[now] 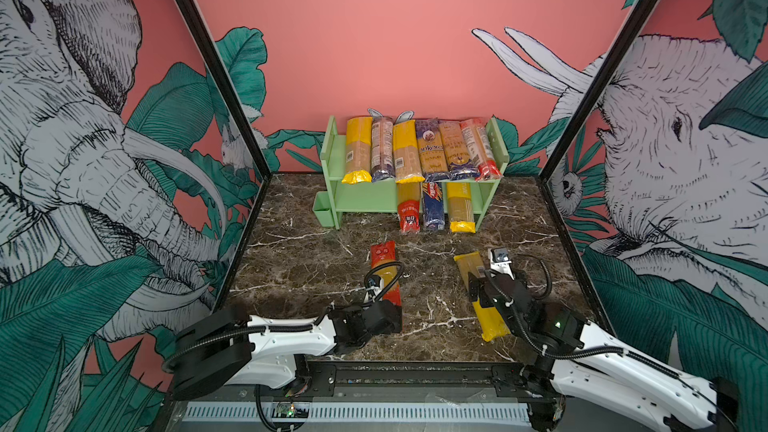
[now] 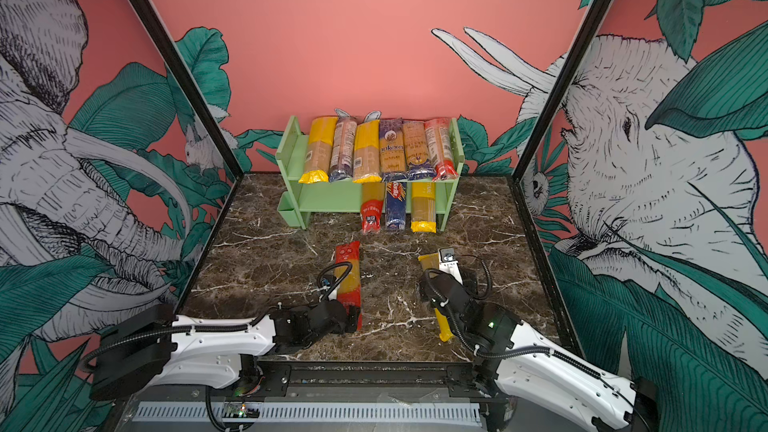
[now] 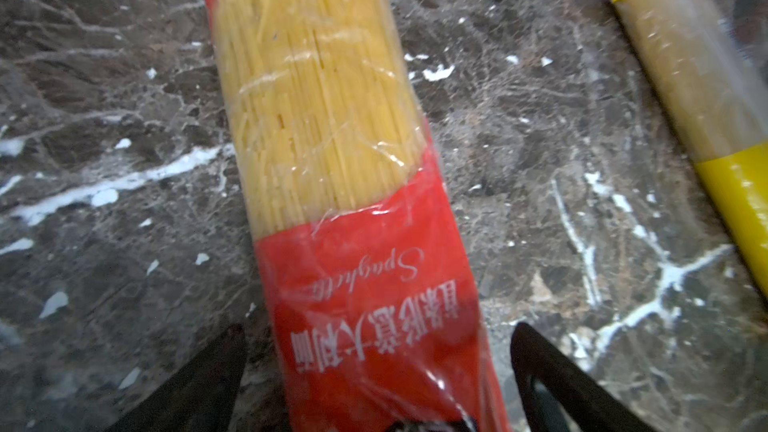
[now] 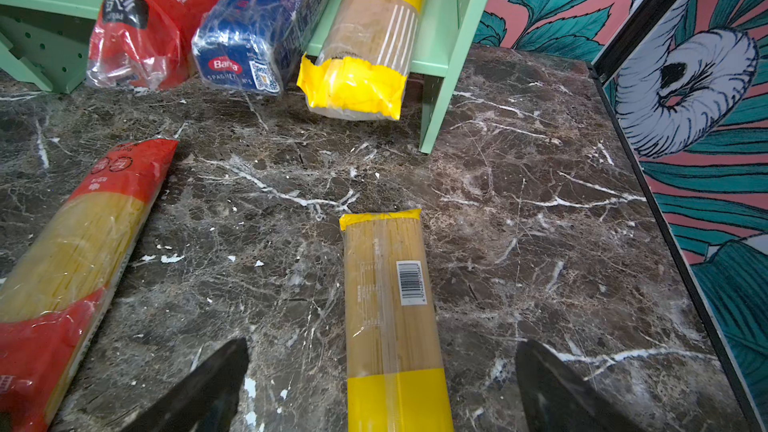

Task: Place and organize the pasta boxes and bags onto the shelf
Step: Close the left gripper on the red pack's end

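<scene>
The left gripper's open fingers stop short of the white Spaghetti word on the red end, so they would miss it if they closed now. I should lower my left gripper about 2 cm and move it about 2 cm outward first, then close on the red pack's end.
Two pasta bags lie on the marble table. A red-ended spaghetti bag (image 1: 384, 272) (image 3: 332, 139) lies left of centre. My left gripper (image 3: 378, 330) (image 1: 392, 317) hangs open over its near red end, a jaw on each side with a gap. A yellow-ended bag (image 4: 390, 305) (image 1: 492, 322) lies to the right. My right gripper (image 4: 382, 344) (image 1: 478, 288) is open wide astride it, clear of it on both sides. The pale green shelf (image 1: 332, 151) (image 4: 440, 56) at the back carries several packs on top. A red bag (image 1: 408, 214), a blue Barilla pack (image 1: 433, 209) and a yellow bag (image 1: 460, 209) stick out of the lower tier.
A little green cup (image 1: 323, 209) hangs on the shelf's left side. The left half of the lower tier (image 1: 365, 197) is bare. Printed walls with black frame posts (image 1: 232, 89) close in both sides of the marble table (image 1: 299, 268).
</scene>
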### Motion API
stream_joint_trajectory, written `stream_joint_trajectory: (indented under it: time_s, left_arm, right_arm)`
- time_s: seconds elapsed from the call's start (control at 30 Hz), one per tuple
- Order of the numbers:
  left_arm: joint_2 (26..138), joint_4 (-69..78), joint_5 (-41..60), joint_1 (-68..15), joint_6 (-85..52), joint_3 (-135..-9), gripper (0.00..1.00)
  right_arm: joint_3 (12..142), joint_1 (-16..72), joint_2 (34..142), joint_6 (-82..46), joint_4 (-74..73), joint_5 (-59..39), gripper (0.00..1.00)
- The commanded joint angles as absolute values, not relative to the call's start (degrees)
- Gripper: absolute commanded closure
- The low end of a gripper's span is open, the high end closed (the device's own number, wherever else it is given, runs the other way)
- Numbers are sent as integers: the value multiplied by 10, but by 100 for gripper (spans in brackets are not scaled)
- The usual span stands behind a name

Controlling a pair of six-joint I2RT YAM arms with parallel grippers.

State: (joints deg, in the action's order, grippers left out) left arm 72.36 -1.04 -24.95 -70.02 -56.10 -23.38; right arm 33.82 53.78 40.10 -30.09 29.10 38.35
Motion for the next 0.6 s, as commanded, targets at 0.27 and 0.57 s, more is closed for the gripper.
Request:
stream_joint_trajectory:
  time_s: [0.27,0.57]
  left_arm:
    - [849,25,-263,-721,-592,-288,1]
    - [896,-4,-270,-730,-625,-296,0]
  right_arm:
    - [340,530,371,-289,319,393,1]
    - [349,528,367,-281,332,406,1]
